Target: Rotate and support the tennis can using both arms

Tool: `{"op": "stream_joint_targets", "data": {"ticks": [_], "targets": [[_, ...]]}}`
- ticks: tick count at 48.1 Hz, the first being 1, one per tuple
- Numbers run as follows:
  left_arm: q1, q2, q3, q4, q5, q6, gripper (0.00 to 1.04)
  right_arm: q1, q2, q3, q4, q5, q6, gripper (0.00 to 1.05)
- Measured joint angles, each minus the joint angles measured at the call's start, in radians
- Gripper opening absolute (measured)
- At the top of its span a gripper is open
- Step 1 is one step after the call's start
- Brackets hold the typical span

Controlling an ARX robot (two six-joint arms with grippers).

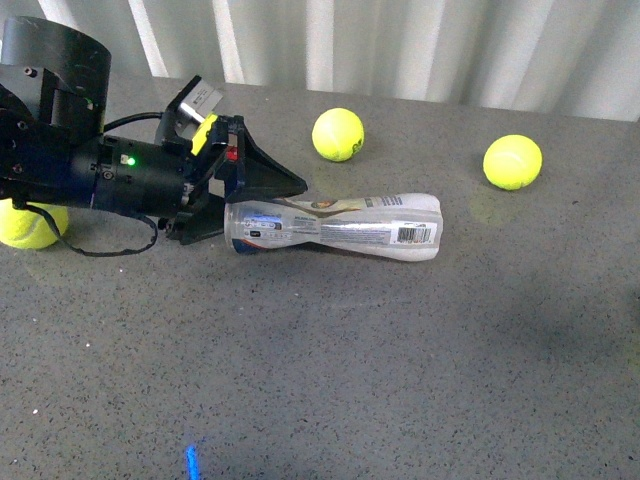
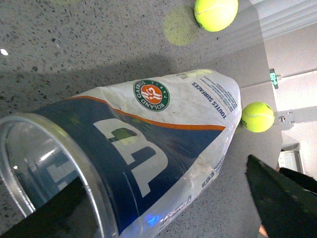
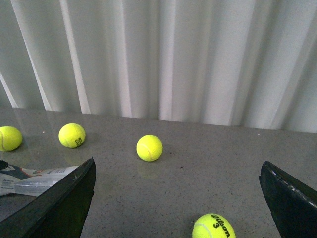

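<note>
My left gripper will next pick up the tennis can (image 2: 148, 124) by its silver rim (image 2: 74, 148) to rotate the can upright and support it.
The tennis can (image 1: 335, 227) lies on its side on the grey table, clear and dented in the middle, with its barcode end to the right. My left gripper (image 1: 245, 205) is open astride the silver rim of the can's left end, one pointed finger (image 1: 272, 176) behind the can and the other inside its mouth. In the left wrist view the can (image 2: 148, 124) fills the frame with its blue, white and orange label, and one black finger (image 2: 282, 198) stands apart from its side. My right gripper (image 3: 176, 198) is open with a tennis ball on the table between its fingers. The can's end (image 3: 29, 178) shows beside one finger (image 3: 59, 203). The right arm is outside the front view.
Yellow tennis balls lie loose on the table (image 1: 330, 370): one behind the can (image 1: 338, 134), one at the back right (image 1: 512, 162), one under my left arm (image 1: 30, 222). Another ball (image 3: 214, 227) sits close in front of the right gripper. A white curtain (image 1: 400, 40) closes the far edge.
</note>
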Motion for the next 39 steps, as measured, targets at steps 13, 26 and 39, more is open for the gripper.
{"op": "stream_joint_targets", "data": {"ticks": [13, 26, 39], "targets": [[-0.022, 0.01, 0.0, 0.014, -0.005, -0.05, 0.31, 0.0, 0.0, 0.0, 0.0, 0.0, 0.0, 0.97], [-0.028, -0.152, -0.034, -0.176, 0.026, 0.028, 0.04, 0.0, 0.0, 0.0, 0.0, 0.0, 0.0, 0.97], [-0.066, -0.402, 0.042, -0.738, -0.098, 0.419, 0.04, 0.0, 0.0, 0.0, 0.0, 0.0, 0.0, 0.97]]}}
